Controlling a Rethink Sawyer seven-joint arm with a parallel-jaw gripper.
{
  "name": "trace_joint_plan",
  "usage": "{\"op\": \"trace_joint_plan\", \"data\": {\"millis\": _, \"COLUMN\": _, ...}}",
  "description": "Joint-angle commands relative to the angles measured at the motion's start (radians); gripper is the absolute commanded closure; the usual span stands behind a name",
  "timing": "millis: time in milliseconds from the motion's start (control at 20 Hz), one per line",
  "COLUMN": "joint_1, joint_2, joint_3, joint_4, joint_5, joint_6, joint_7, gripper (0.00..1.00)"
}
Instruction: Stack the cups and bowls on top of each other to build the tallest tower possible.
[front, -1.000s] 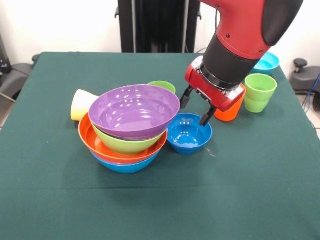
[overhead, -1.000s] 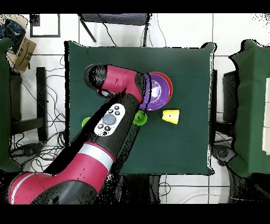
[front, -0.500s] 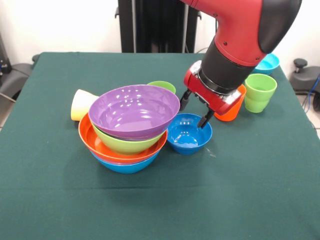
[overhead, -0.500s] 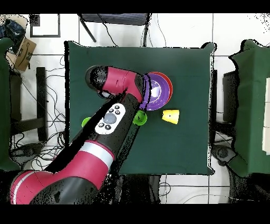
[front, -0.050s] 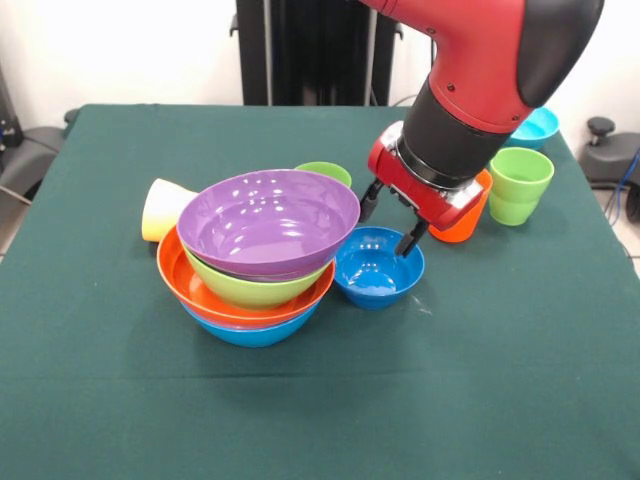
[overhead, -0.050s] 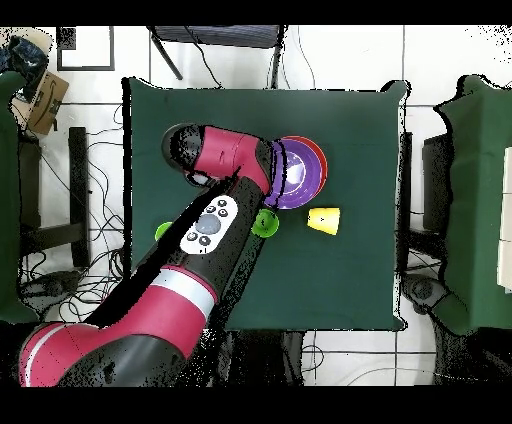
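Note:
My gripper picks up the small dark blue bowl by its rim next, to build the stack (front, -0.050s: 258, 250) taller.
The tower stands left of centre: a blue bowl (front, -0.050s: 250, 332) lowest, then orange (front, -0.050s: 195, 285), lime green (front, -0.050s: 250, 291) and purple (front, -0.050s: 268, 220) on top, the purple one tilted. From above only the purple bowl (overhead, -0.050s: 300, 172) and an orange rim show. A small dark blue bowl (front, -0.050s: 378, 268) sits on the cloth right of the tower. My gripper (front, -0.050s: 390, 225) hangs open just over its far rim, holding nothing. A yellow cup (front, -0.050s: 165, 208) lies on its side behind the tower. A green cup (front, -0.050s: 325, 172), an orange cup (front, -0.050s: 462, 222) and a light green cup (front, -0.050s: 520, 185) stand upright.
A turquoise bowl (front, -0.050s: 535, 125) sits at the far right corner of the green table (front, -0.050s: 320, 420). In the overhead view the arm (overhead, -0.050s: 215, 215) covers the gripper and the small blue bowl; the yellow cup (overhead, -0.050s: 323, 219) and green cup (overhead, -0.050s: 266, 223) show beside it.
The wrist has shifted slightly up and back over the small blue bowl, then held still. The fingers stay open and the bowls and cups have not moved.

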Motion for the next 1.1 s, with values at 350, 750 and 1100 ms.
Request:
{"op": "trace_joint_plan", "data": {"millis": 350, "joint_1": 0.017, "joint_2": 0.027, "joint_3": 0.142, "joint_4": 0.024, "joint_5": -0.01, "joint_6": -0.032, "joint_7": 0.137, "gripper": 0.0}}
{"op": "trace_joint_plan", "data": {"millis": 750, "joint_1": 0.01, "joint_2": 0.033, "joint_3": 0.176, "joint_4": 0.033, "joint_5": 0.005, "joint_6": -0.087, "joint_7": 0.132, "gripper": 0.0}}
{"op": "trace_joint_plan", "data": {"millis": 1100, "joint_1": -0.003, "joint_2": 0.038, "joint_3": 0.204, "joint_4": 0.035, "joint_5": 0.002, "joint_6": -0.12, "joint_7": 0.113, "gripper": 0.0}}
